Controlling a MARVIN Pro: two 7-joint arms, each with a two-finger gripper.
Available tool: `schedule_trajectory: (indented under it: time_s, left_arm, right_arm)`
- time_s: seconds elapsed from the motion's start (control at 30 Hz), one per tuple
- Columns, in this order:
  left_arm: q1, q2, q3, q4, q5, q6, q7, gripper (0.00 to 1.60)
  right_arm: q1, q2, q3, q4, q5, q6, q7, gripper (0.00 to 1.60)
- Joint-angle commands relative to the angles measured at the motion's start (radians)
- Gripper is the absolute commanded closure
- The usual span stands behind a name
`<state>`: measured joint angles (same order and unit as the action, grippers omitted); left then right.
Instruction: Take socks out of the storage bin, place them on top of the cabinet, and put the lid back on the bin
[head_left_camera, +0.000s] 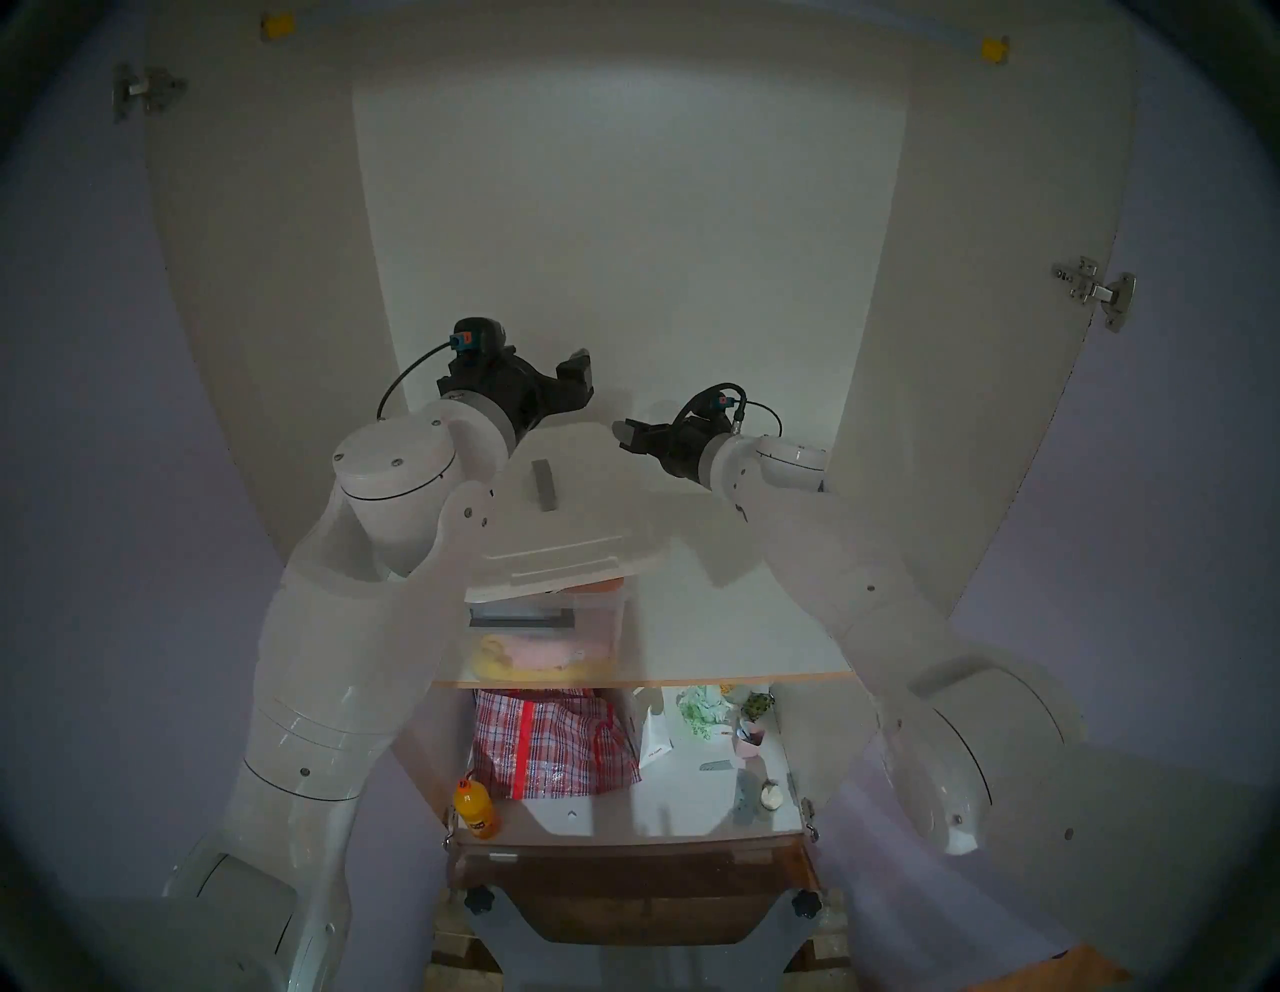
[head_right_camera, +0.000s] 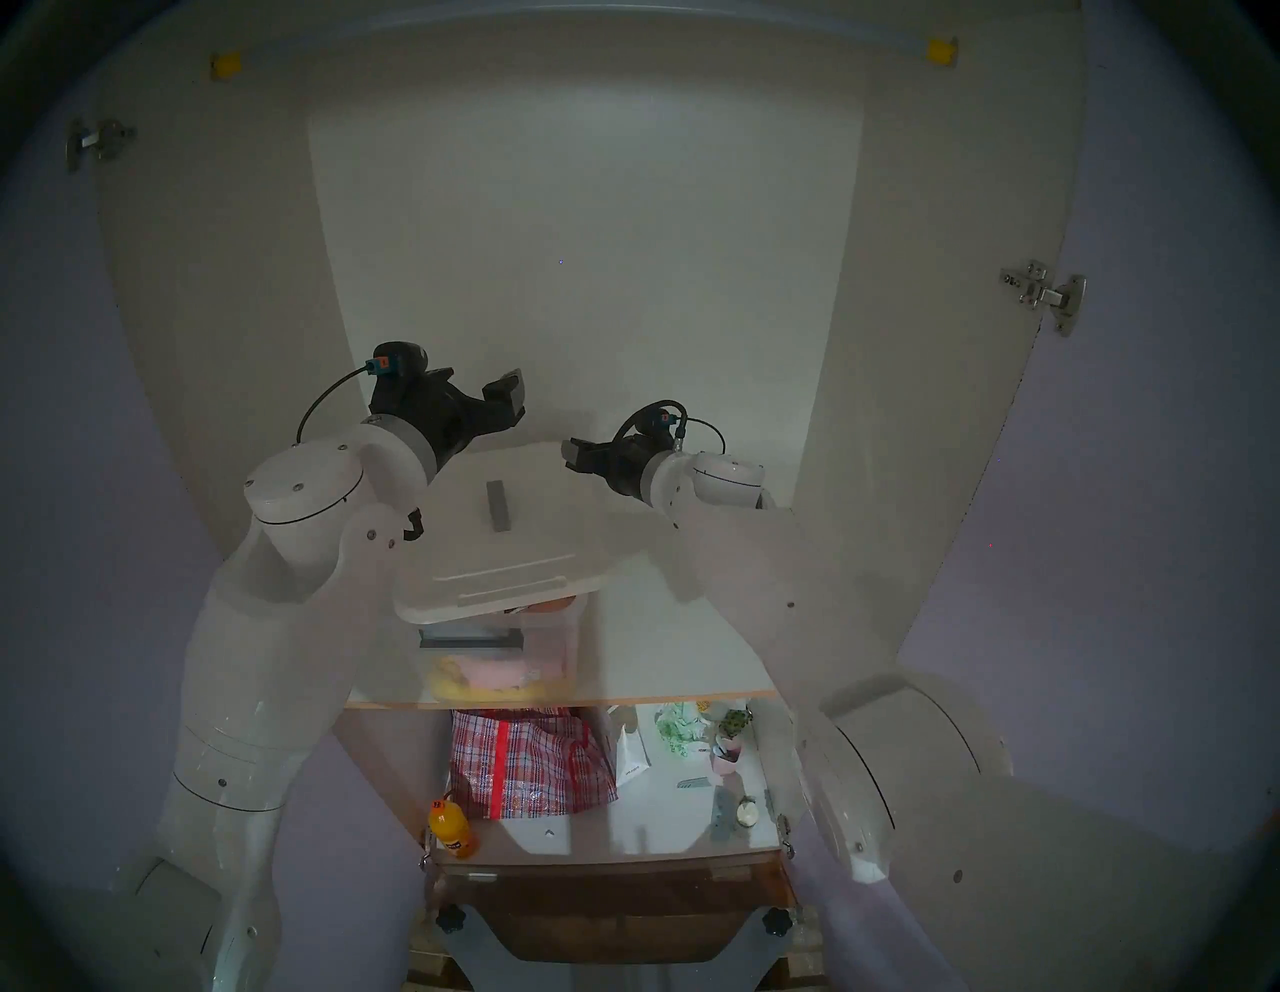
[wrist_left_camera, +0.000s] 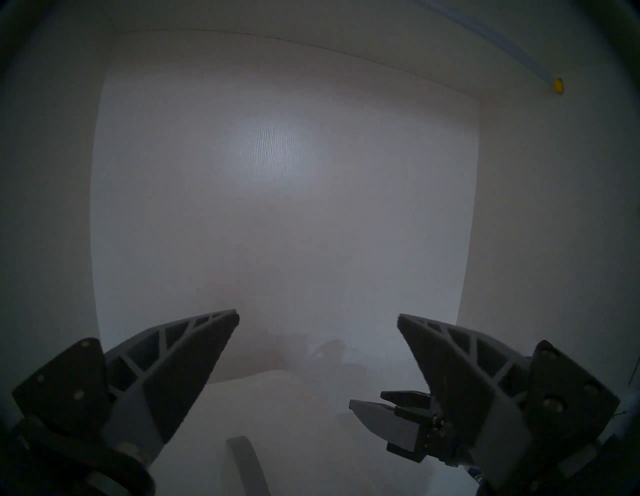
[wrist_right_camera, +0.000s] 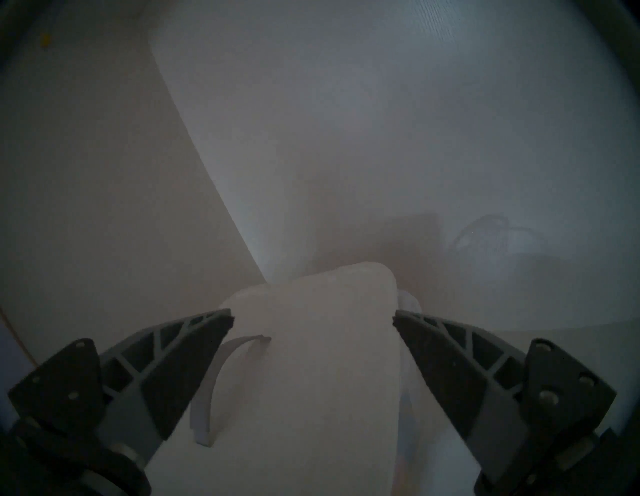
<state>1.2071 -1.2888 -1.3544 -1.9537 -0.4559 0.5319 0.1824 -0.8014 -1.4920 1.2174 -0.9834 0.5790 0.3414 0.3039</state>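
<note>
The lid's flat top spreads far wider than my fingers open. My left gripper should next grab the lid by its narrow grey arched handle (head_left_camera: 546, 484) (wrist_left_camera: 247, 465).
The milky-white lid (head_left_camera: 582, 512) with its grey handle (head_left_camera: 544, 485) lies tilted and askew on the clear storage bin (head_left_camera: 599, 616), which stands on the cabinet's white shelf (head_left_camera: 734, 623). Pink and yellow fabric shows through the bin's wall; the socks are hidden. My left gripper (head_left_camera: 571, 391) hovers open above the lid's far left edge, with nothing between its fingers (wrist_left_camera: 194, 346). My right gripper (head_left_camera: 627, 433) is open at the lid's far right edge. In the right wrist view the lid's corner (wrist_right_camera: 322, 346) shows between the spread fingers; whether they touch it I cannot tell.
The cabinet's back panel (head_left_camera: 623, 242) and side walls close in behind and beside both arms. Below the shelf's pale wood edge (head_left_camera: 692, 681) a lower shelf holds a red plaid bag (head_left_camera: 547, 741), an orange bottle (head_left_camera: 476, 810) and small items.
</note>
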Motion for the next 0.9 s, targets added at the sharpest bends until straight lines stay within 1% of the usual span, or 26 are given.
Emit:
schedule_trajectory:
  time_s: [0.0,0.13,0.17,0.23,0.37,0.43,0.53,0.6,0.67,0.83,0.87]
  left_arm:
    - [-0.021,-0.002,-0.003,-0.025,0.000,-0.009,-0.005,0.00]
    - [-0.021,-0.002,-0.004,-0.026,-0.001,-0.009,-0.005,0.00]
    - [-0.021,-0.002,-0.004,-0.026,-0.001,-0.009,-0.005,0.00]
    - [-0.021,-0.002,-0.004,-0.026,-0.001,-0.010,-0.005,0.00]
    - [-0.021,-0.002,-0.004,-0.026,-0.001,-0.010,-0.006,0.00]
    - [-0.021,-0.001,-0.004,-0.027,-0.001,-0.011,-0.006,0.00]
    - [-0.021,-0.001,-0.004,-0.028,-0.001,-0.012,-0.007,0.00]
    - [-0.021,0.000,-0.004,-0.028,-0.001,-0.012,-0.008,0.00]
    - [-0.021,-0.001,-0.004,-0.028,-0.001,-0.012,-0.008,0.00]
    - [-0.023,0.002,0.004,-0.026,0.007,-0.007,-0.004,0.00]
    - [-0.020,-0.012,0.002,-0.026,-0.007,0.004,-0.002,0.00]
  right_arm:
    - [-0.109,0.043,0.000,-0.115,-0.005,-0.001,-0.070,0.00]
    - [-0.186,0.098,-0.021,-0.232,0.005,0.022,-0.149,0.00]
    - [-0.190,0.107,-0.031,-0.237,0.010,0.023,-0.163,0.00]
    - [-0.234,0.125,-0.035,-0.292,0.017,0.025,-0.208,0.00]
    - [-0.293,0.138,-0.029,-0.326,0.030,0.019,-0.271,0.00]
    - [-0.315,0.135,-0.020,-0.335,0.034,0.008,-0.291,0.00]
    - [-0.315,0.124,-0.028,-0.295,0.020,-0.027,-0.306,0.00]
    - [-0.306,0.115,-0.031,-0.258,0.015,-0.056,-0.294,0.00]
    - [-0.298,0.103,-0.022,-0.228,0.031,-0.084,-0.265,0.00]
    - [-0.290,0.089,-0.002,-0.242,0.054,-0.066,-0.261,0.00]
    - [-0.291,0.088,0.001,-0.241,0.056,-0.067,-0.259,0.00]
